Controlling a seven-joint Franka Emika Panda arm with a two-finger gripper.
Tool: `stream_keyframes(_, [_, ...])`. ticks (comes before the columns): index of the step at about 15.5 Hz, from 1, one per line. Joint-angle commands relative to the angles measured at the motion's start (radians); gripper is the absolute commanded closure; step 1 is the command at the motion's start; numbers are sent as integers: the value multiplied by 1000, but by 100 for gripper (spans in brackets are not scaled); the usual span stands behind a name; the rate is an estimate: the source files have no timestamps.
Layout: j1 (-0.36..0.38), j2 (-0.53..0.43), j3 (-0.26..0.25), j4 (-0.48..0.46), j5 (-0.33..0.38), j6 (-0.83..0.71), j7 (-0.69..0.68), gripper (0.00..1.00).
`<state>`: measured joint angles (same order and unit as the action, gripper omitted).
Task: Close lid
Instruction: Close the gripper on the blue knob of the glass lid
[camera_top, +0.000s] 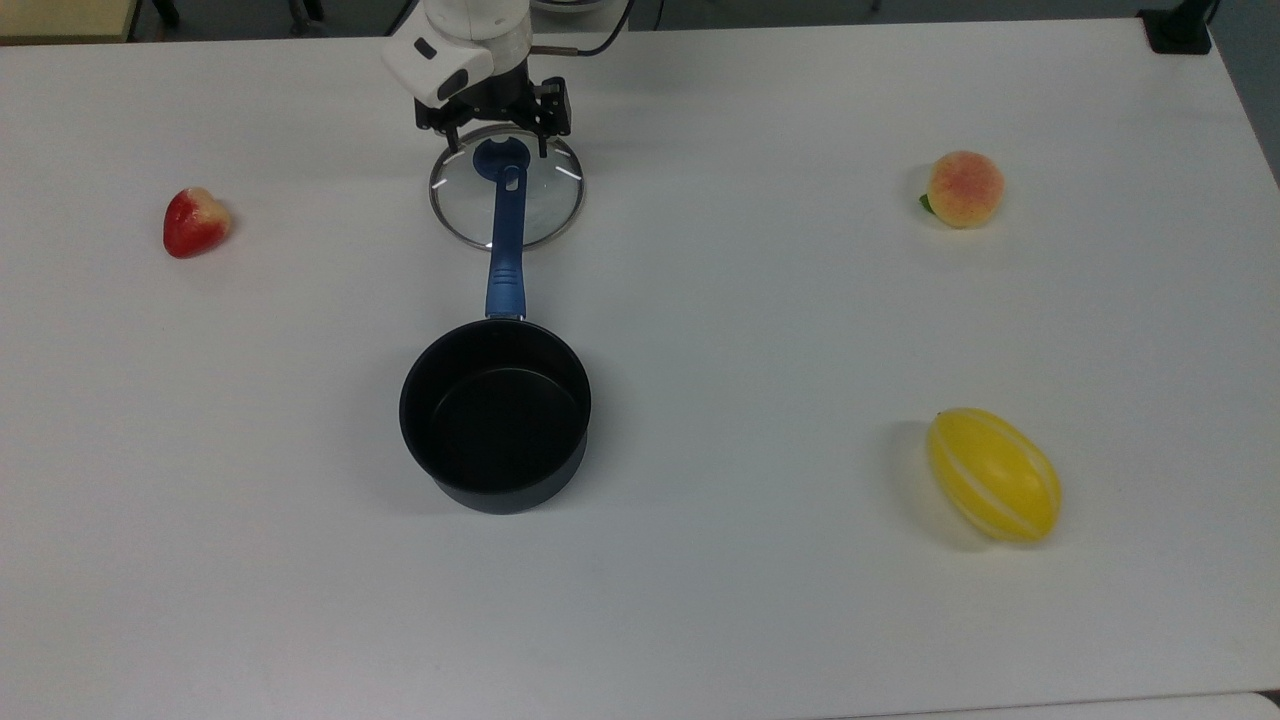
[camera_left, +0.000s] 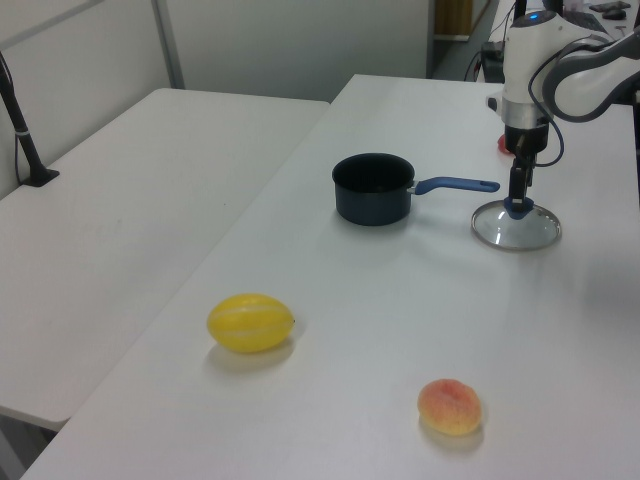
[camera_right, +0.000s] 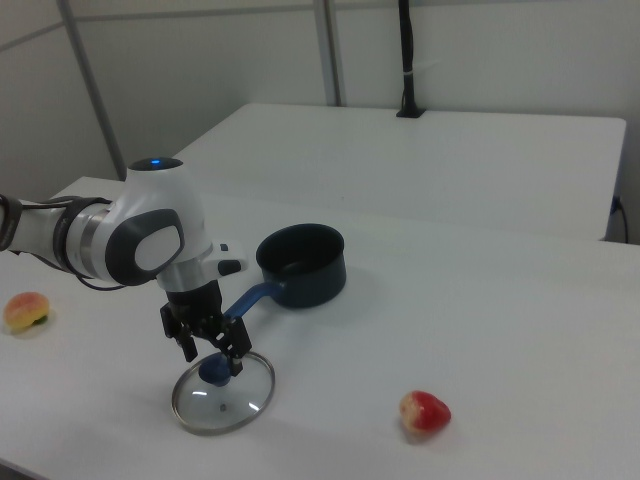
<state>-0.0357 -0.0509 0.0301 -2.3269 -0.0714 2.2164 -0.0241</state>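
The gripper grabs the glass lid by its blue knob (camera_left: 518, 207) next, to close the black saucepan (camera_left: 373, 190).
The lid (camera_top: 530, 205), clear glass with a metal rim and a blue knob (camera_top: 495, 156), lies flat on the white table at the far middle of the top view. My gripper (camera_top: 497, 143) hangs straight over the knob, open, one finger on each side of it; the right view shows the fingertips (camera_right: 236, 364) down at knob height (camera_right: 212, 371). The left view shows the gripper (camera_left: 517, 203) at the lid's (camera_left: 517, 228) knob. The black saucepan (camera_top: 495, 415) stands open nearer the camera, its blue handle (camera_top: 506, 250) pointing at the lid and overlapping it in the top view.
A red strawberry (camera_top: 195, 222) lies at the top view's left. A peach (camera_top: 964, 188) and a yellow melon (camera_top: 993, 475) lie at the top view's right. A second white table (camera_left: 130, 200) with a black post (camera_left: 22, 130) adjoins in the left view.
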Motion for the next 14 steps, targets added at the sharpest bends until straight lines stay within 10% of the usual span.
stream_keyframes(1, [2,6,-6,-22,-16,54,-10,0])
stream_keyframes(6, [4,28,-6,-22,-57,74,-8,7])
stream_keyframes(14, [5,28,-6,-19,-57,68,-8,59])
